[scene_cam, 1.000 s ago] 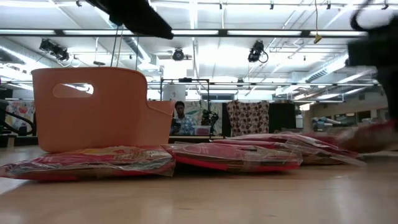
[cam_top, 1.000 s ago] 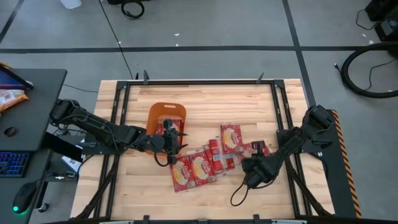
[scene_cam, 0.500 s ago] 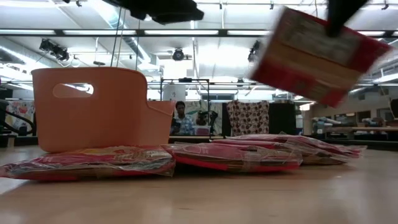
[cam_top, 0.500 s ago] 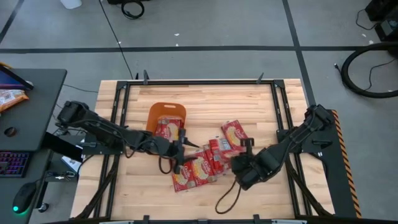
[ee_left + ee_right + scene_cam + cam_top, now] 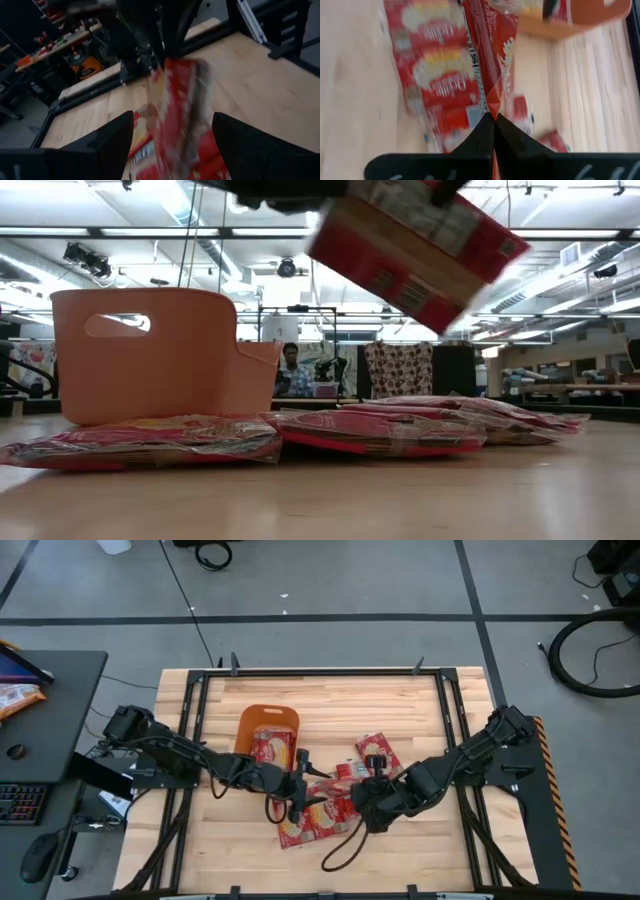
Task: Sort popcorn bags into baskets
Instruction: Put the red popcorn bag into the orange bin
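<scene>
The hanging red bag reaches between my left gripper's spread fingers, so the left gripper closes on the bag next.
My right gripper [image 5: 366, 783] is over the middle of the table, shut on one red popcorn bag [image 5: 415, 240] that hangs high above the pile. My left gripper [image 5: 303, 780] is open just to its left. In the left wrist view this bag [image 5: 180, 110] stands ahead of my left gripper's two spread fingers [image 5: 172, 150], and I cannot tell whether they touch it. Several more red bags [image 5: 315, 812] lie flat and overlapping on the table [image 5: 380, 428]. The orange basket [image 5: 268, 725] stands at the far left, with a bag [image 5: 270, 748] lying in it. My right gripper pinches the bag by one end edge [image 5: 492, 107] between its two fingers [image 5: 480, 135]. The fingers reach down to it from above. The bag is lifted clear and reaches on past the fingertips toward the basket [image 5: 590, 15]. It stands on edge and tilts in the low view.
A black cable loop [image 5: 345, 848] trails from the right arm over the near part of the table. Black frame rails [image 5: 190, 710] run along the table's sides. A desk with a keyboard and an orange-and-white packet [image 5: 15, 695] stands off the left edge. A person [image 5: 292, 370] sits far behind.
My right gripper has lifted a bag off the right side of the pile and carried it up and toward the table's left. My left gripper has moved from beside the basket toward the right and the near edge, nearing the held bag.
</scene>
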`<state>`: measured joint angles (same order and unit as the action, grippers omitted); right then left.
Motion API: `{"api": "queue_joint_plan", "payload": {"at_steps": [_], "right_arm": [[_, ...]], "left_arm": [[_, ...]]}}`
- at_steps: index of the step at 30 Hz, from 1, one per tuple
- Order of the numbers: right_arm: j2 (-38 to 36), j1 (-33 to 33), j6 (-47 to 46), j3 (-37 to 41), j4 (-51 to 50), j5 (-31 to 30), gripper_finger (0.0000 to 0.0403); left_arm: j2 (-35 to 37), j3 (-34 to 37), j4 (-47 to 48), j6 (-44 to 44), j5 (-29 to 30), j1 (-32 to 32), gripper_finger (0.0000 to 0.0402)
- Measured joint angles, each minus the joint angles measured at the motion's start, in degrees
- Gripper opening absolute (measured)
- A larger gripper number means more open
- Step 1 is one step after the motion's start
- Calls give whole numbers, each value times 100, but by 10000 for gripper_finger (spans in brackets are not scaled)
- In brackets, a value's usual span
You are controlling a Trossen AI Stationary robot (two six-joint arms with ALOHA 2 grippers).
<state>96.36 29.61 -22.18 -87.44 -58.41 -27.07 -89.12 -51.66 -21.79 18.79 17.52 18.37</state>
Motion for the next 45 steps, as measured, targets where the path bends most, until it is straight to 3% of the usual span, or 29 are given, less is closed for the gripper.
{"api": "queue_joint_plan", "payload": {"at_steps": [4, 7, 13, 20, 25, 31, 39, 45], "right_arm": [[-74, -62, 159, 0, 575, -46, 6], [-188, -87, 178, -2, 822, -246, 6], [-310, -88, 143, -2, 995, -462, 15], [-322, -94, 106, -4, 1013, -407, 54], [-502, -80, 45, -258, 613, -541, 93], [-752, -3, -386, -358, 58, -683, 129], [-754, 39, -966, -361, -555, -792, 138], [-750, 39, -977, -358, -576, -789, 138]], "left_arm": [[-16, -24, 34, 64, 38, -27, 268], [-16, -22, 116, 48, 161, -33, 242], [-15, -22, 119, 33, 186, -20, 152], [297, -11, 310, -7, 191, -15, 35], [649, -11, 825, 4, 412, -13, 32], [1305, -15, 2319, -199, 1496, 16, 42], [2029, -13, 4558, -1272, 2586, 104, 37], [2087, 1, 5941, -1972, 3374, -202, 37]]}}
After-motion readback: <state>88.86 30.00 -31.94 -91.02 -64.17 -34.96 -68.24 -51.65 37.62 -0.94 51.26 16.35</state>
